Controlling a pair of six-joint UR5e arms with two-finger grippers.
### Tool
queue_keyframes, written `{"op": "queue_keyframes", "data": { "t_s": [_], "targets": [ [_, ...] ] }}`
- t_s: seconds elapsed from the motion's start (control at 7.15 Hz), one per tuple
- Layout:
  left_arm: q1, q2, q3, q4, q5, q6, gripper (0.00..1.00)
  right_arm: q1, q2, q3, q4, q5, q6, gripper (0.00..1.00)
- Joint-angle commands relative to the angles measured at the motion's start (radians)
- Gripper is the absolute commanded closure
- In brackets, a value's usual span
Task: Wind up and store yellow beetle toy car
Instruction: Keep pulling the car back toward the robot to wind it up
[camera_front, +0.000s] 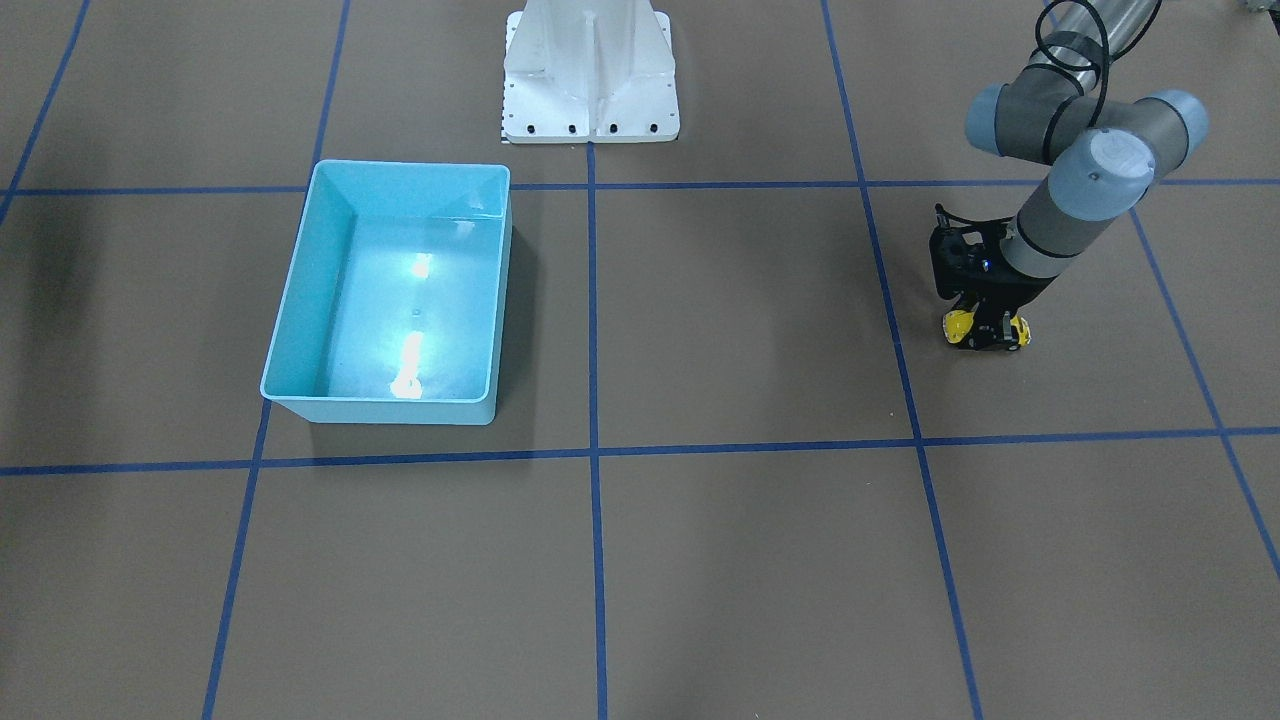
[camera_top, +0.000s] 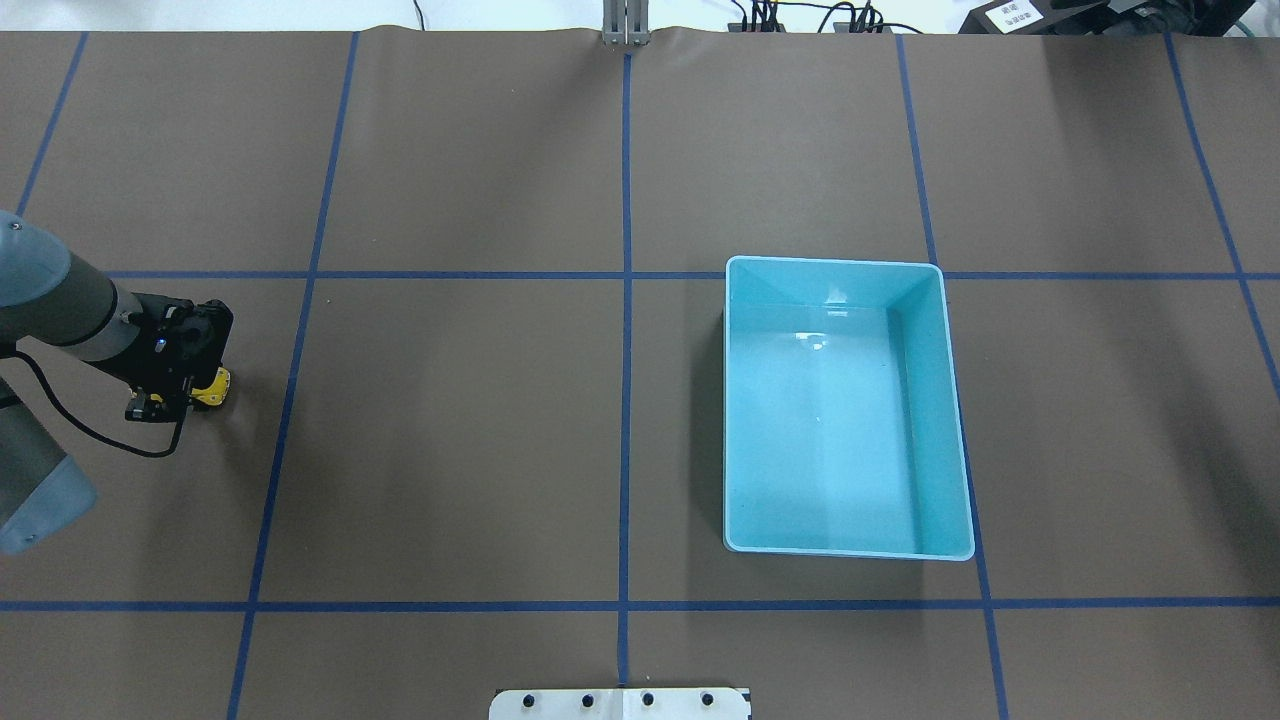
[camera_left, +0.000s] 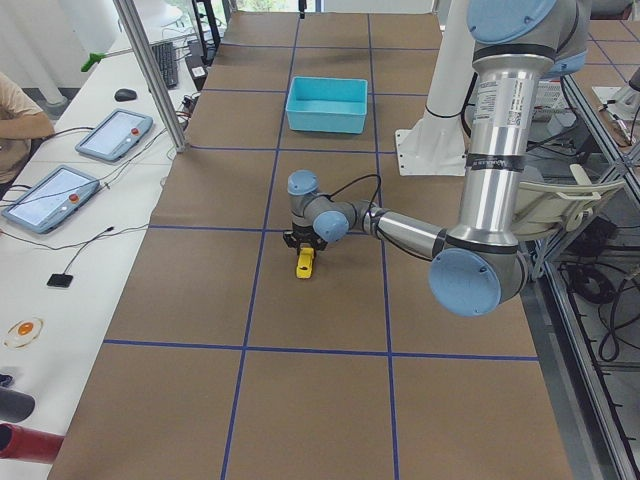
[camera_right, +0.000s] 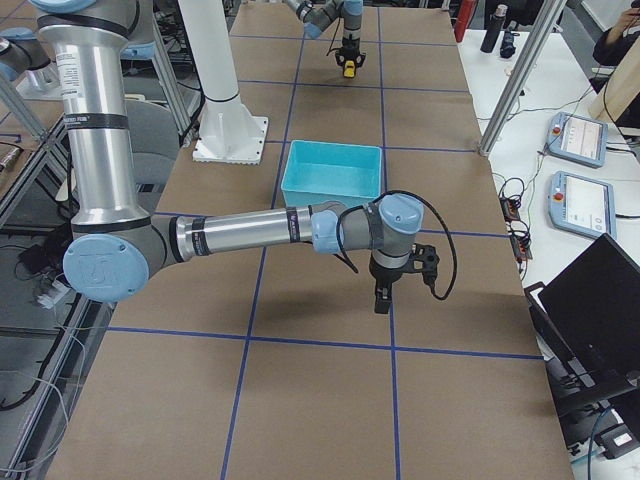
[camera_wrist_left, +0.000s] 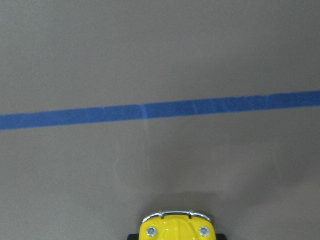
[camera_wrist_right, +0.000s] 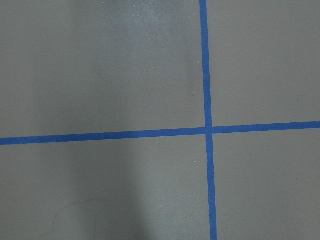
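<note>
My left gripper should open now. The yellow beetle toy car sits low on the tabletop.
The yellow beetle toy car (camera_front: 958, 325) stands on the brown table at the robot's far left, wheels down. My left gripper (camera_front: 985, 335) comes down over it, its black fingers clamped on the car's sides, so only the two yellow ends show. In the overhead view the car (camera_top: 212, 388) peeks out beside the gripper (camera_top: 188, 385). The left wrist view shows the car's front (camera_wrist_left: 176, 229) at the bottom edge. My right gripper (camera_right: 380, 300) shows in the exterior right view, well above the table, and at the top edge of the left view.
The turquoise bin (camera_top: 835, 262) stands empty on the robot's right half, far from the car; it also shows in the front-facing view (camera_front: 385, 410). Blue tape lines grid the table. The white robot base (camera_front: 590, 70) is at the table's edge.
</note>
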Motion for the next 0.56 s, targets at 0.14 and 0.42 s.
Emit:
{"op": "queue_keyframes", "data": {
  "t_s": [0.14, 0.42],
  "targets": [
    [-0.004, 0.02, 0.001, -0.024, -0.006, 0.002, 1.0, 0.0, -0.001, 0.0, 0.0, 0.001, 0.0, 0.0],
    [-0.005, 0.02, 0.001, -0.024, -0.005, 0.001, 0.87, -0.001, -0.002, 0.0, 0.0, 0.001, 0.0, 0.0]
  ]
}}
